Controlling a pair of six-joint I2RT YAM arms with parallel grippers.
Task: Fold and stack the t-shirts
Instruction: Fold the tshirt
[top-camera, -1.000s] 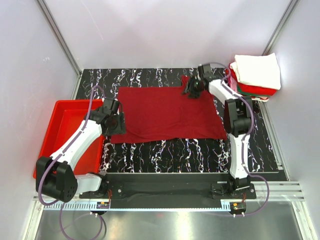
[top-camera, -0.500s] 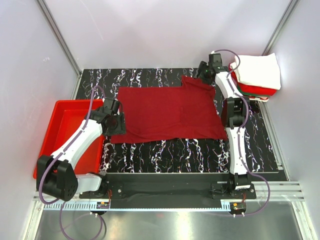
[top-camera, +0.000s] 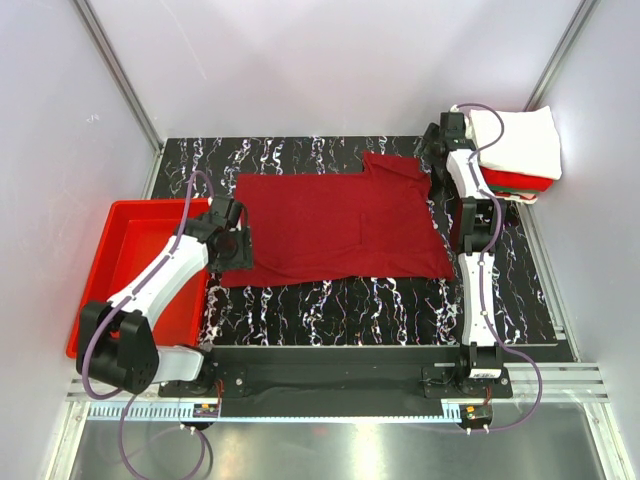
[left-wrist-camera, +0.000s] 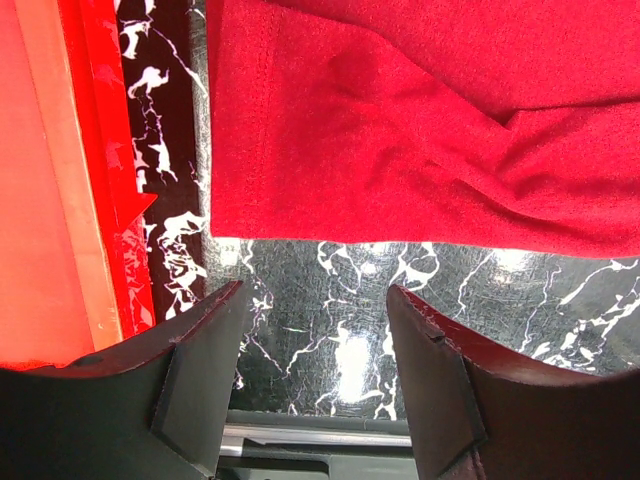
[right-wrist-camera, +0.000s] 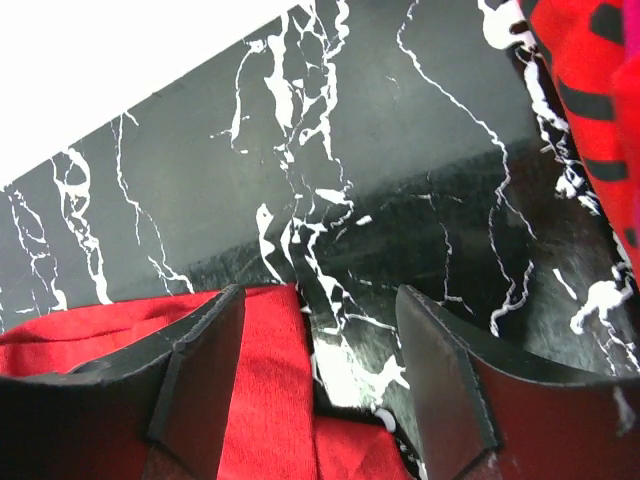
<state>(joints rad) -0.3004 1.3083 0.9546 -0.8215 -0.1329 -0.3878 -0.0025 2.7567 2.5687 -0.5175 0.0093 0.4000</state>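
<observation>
My right gripper will next grab the dark maroon-red t-shirt (top-camera: 335, 222) by the tip of the sleeve at its far corner. Then it will pull it inward and fold it.
A dark maroon-red t-shirt (top-camera: 335, 222) lies spread flat on the black marbled table (top-camera: 300, 300). Its right sleeve (top-camera: 400, 166) sticks out at the far right corner. My left gripper (top-camera: 232, 245) is open and empty over the shirt's near left corner; in the left wrist view the shirt (left-wrist-camera: 400, 130) lies just beyond the open gripper (left-wrist-camera: 315, 330). My right gripper (top-camera: 437, 165) is open at the far right, next to the sleeve; the sleeve's cloth (right-wrist-camera: 265, 400) lies under the right gripper (right-wrist-camera: 320, 380), not gripped. A stack of folded shirts (top-camera: 515, 150), white on top, sits at the far right.
A red plastic tray (top-camera: 125, 260) stands at the left table edge, under my left arm; its rim shows in the left wrist view (left-wrist-camera: 70, 200). White walls close in the back and sides. The right wrist view shows the stack's red and black cloth (right-wrist-camera: 590, 110) at right.
My right gripper has let go of the sleeve and moved right and back toward the stack. The sleeve now lies flat. The left arm has barely moved.
</observation>
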